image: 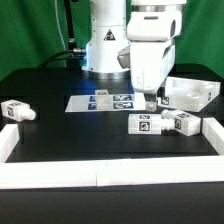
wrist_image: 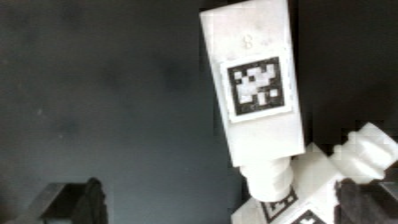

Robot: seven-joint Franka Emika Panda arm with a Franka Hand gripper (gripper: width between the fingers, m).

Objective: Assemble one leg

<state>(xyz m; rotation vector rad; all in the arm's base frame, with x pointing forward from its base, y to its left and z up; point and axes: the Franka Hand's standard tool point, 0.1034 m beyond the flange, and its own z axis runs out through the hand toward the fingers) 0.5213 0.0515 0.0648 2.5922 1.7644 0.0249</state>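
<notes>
I will next grab the white leg with my gripper by its tagged body [image: 144,125] [wrist_image: 258,85]. The round peg end of the leg then stays free to go into its hole in assembly.
My gripper [image: 150,101] hangs over the middle of the table, its jaws wide apart and empty. Just in front of it lie two white legs with square tags, one [image: 142,123] nearly under the fingers and one [image: 182,122] to the exterior view's right of it. In the wrist view a long leg [wrist_image: 251,85] with one tag fills the space ahead of my gripper [wrist_image: 222,205], its round peg end reaching between the dark fingers [wrist_image: 80,200]. A second leg [wrist_image: 352,160] lies against it. A third leg [image: 15,110] lies far off at the exterior view's left.
The wide white tray-like piece [image: 191,93] lies at the exterior view's right behind the legs. The marker board [image: 104,101] lies flat before the robot base. A low white wall [image: 100,176] borders the black table along the front and sides.
</notes>
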